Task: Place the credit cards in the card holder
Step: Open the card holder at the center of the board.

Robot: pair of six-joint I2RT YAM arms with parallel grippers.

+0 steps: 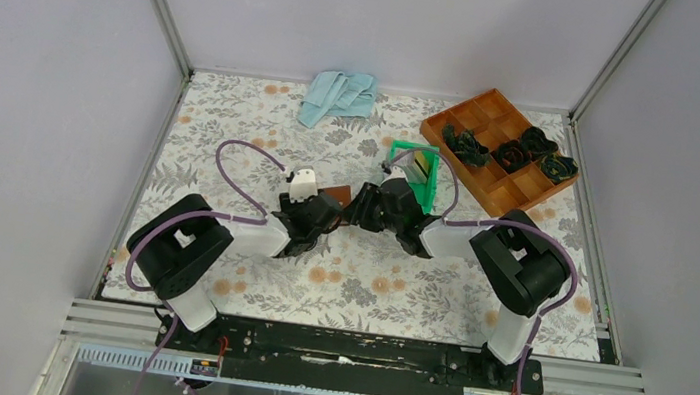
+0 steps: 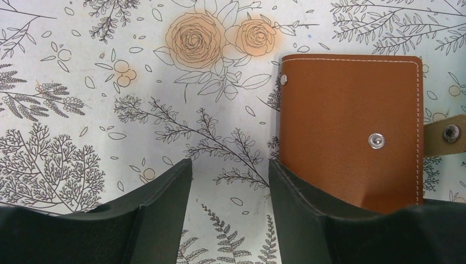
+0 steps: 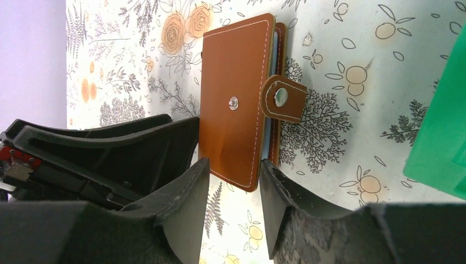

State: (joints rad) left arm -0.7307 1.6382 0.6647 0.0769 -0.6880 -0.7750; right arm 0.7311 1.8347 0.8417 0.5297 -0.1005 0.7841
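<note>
The holder's cover [image 3: 245, 165] lies between my fingers, one finger at the cover's open edge. It is time for my right gripper to close now, which would catch the cover.
The card holder [image 2: 351, 126] is a brown leather wallet lying folded on the flowered cloth, its snap tab [image 3: 283, 98] unfastened. It also shows in the right wrist view [image 3: 236, 104] and, partly hidden by both grippers, from above [image 1: 334, 194]. A thin light blue edge [image 3: 268, 135] shows between its covers. My left gripper [image 2: 231, 165] is open over bare cloth, its right finger [image 2: 313, 203] covering the holder's near corner. My right gripper [image 3: 233, 165] is open, its fingertips flanking the holder's near end. A gold-tan credit card [image 1: 418, 167] stands in the green bin [image 1: 402, 152].
An orange-brown wooden tray [image 1: 488, 189] with dark bundles sits at the back right. A light blue cloth [image 1: 338, 95] lies at the back edge. The green bin's wall [image 3: 439, 132] is close on the right gripper's right. The left arm's housing [image 3: 99, 154] fills that view's left side.
</note>
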